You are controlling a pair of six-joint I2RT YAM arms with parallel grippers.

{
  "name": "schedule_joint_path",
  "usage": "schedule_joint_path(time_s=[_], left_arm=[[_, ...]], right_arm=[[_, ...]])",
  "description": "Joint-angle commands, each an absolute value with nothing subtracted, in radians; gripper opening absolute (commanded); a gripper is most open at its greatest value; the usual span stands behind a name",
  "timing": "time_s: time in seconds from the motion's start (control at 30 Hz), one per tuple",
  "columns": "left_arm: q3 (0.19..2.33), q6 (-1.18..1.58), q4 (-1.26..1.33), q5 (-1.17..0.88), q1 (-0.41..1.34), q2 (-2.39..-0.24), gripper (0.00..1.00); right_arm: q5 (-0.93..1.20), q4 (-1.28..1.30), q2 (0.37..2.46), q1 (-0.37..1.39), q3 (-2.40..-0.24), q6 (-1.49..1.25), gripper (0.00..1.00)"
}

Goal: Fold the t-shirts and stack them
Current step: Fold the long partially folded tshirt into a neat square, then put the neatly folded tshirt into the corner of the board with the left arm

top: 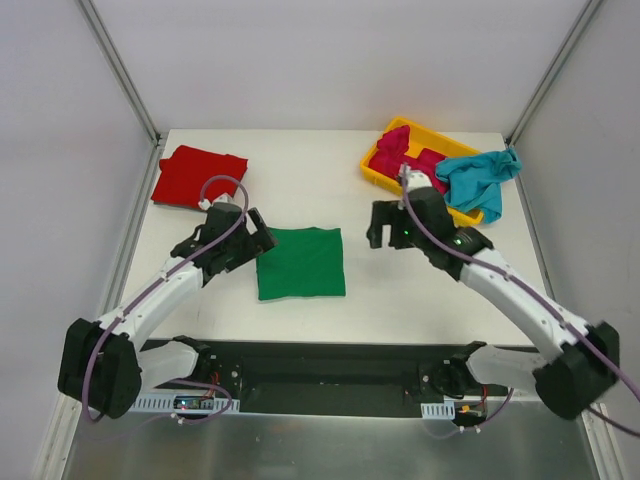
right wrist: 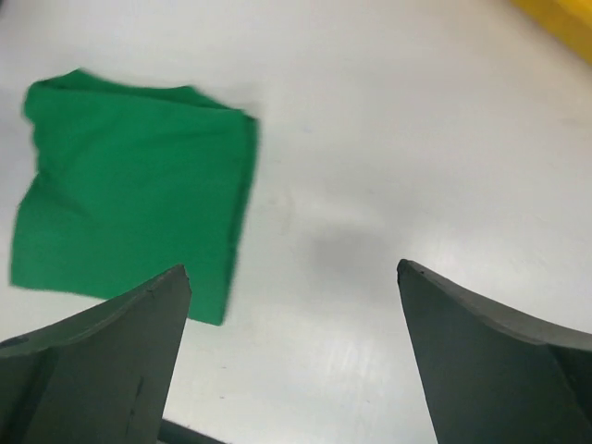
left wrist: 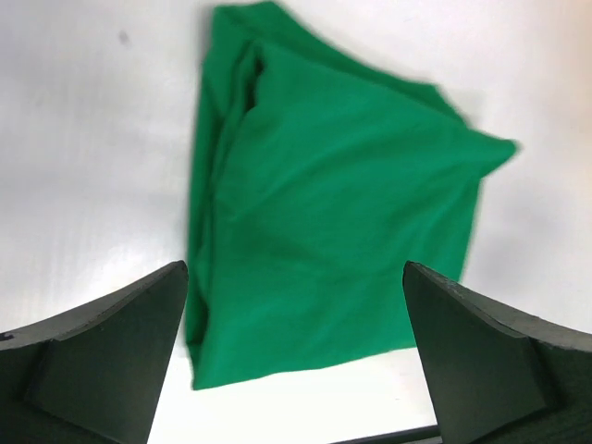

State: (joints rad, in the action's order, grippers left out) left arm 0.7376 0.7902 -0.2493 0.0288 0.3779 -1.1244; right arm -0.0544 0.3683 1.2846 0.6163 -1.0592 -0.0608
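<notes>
The green t-shirt [top: 300, 262] [left wrist: 319, 208] would stay on the white table if the left gripper lifted now, because the gripper's fingers are wide open and pinch no fold.
The green t-shirt [top: 300, 262] lies folded into a square on the white table, near the front middle. It also shows in the left wrist view [left wrist: 333, 213] and in the right wrist view [right wrist: 129, 185]. My left gripper [top: 258, 238] is open and empty, just left of the green tee's left edge. My right gripper [top: 382, 232] is open and empty, above bare table to the right of the green tee. A red t-shirt [top: 198, 176] lies folded at the back left. A magenta-pink tee [top: 408, 158] lies in the tray and a teal tee [top: 480, 180] hangs over its right side.
The yellow plastic tray [top: 376, 172] stands at the back right of the table; its corner shows in the right wrist view [right wrist: 564, 18]. Grey walls close in the table on three sides. The arm bases sit on a black strip at the near edge.
</notes>
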Motion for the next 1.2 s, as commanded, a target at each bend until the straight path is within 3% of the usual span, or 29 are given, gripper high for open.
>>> schedule_joint_path(time_s=[0.0,0.2,0.3,0.47,0.77,0.8,0.9,1.07,1.17], left_arm=[[0.693,0.756,-0.301,0.058,0.344,-1.189,0.99],[0.762,0.726,-0.276,0.048,0.336,-1.365,0.99],[0.801,0.703,-0.270,0.022,0.336,-1.460,0.93],[0.799,0.736,-0.268,0.002,0.339,-1.542,0.67],[0.850,0.730,-0.268,0.018,0.416,-1.692,0.41],[0.856,0.730,-0.271,0.021,0.425,-1.707,0.35],[0.888,0.720,-0.290,0.064,0.452,-1.727,0.03],[1.009,0.637,-0.376,0.251,0.488,-1.721,0.00],[1.090,0.484,-0.396,0.488,0.491,-1.701,0.00]], right_arm=[[-0.379,0.417,1.108,0.578,-0.838,-0.204,0.96],[-0.380,0.387,0.925,0.563,-0.623,-0.225,0.96],[-0.371,0.361,0.879,0.561,-0.580,-0.247,0.96],[-0.370,0.360,0.822,0.561,-0.566,-0.230,0.96],[-0.426,0.357,0.761,0.560,-0.517,-0.233,0.96],[-0.431,0.357,0.750,0.561,-0.514,-0.232,0.96],[-0.457,0.360,0.726,0.560,-0.502,-0.230,0.96],[-0.471,0.365,0.687,0.561,-0.491,-0.229,0.96],[-0.492,0.370,0.669,0.560,-0.483,-0.227,0.96]])
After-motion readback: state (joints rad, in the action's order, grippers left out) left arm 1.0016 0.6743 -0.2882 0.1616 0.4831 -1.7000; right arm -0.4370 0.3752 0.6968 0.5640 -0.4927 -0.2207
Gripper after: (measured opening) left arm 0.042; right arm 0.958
